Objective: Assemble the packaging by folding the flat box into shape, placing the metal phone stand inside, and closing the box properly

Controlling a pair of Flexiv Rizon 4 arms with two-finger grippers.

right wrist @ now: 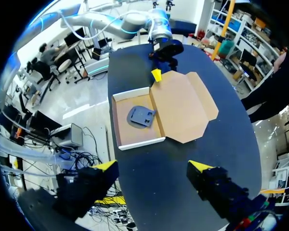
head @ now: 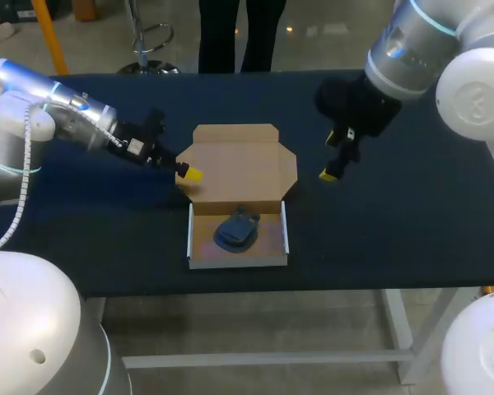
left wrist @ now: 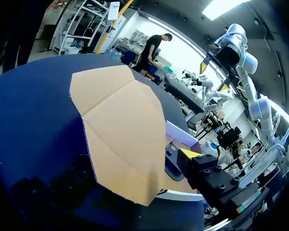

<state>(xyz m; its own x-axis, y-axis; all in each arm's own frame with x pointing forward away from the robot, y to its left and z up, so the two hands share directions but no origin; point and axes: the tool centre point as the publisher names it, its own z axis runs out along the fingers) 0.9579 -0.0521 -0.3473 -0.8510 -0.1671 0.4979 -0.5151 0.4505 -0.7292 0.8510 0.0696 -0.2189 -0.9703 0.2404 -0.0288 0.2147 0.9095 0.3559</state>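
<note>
The left gripper should grip the lid by its side flap (head: 186, 169) next, so that it can fold the box shut over the phone stand.
The cardboard box lies open on the table. Its shallow tray (head: 197, 240) faces the front edge and its lid (head: 239, 164) lies flat behind it. The dark blue-grey phone stand (head: 237, 230) rests inside the tray, also seen in the right wrist view (right wrist: 142, 116). My left gripper (head: 188, 173) is at the lid's left side flap, open, one yellow fingertip (left wrist: 189, 154) beside the lid (left wrist: 120, 139); the other finger is hidden. My right gripper (head: 333, 169) hangs open and empty above the table, right of the lid, with tray (right wrist: 116, 120) and lid (right wrist: 183, 106) ahead of it (right wrist: 153, 166).
The dark blue table (head: 395, 214) has bare room to the right and left of the box. The tray's front wall sits close to the table's front edge. My left arm's gripper (right wrist: 156, 73) shows across the box in the right wrist view.
</note>
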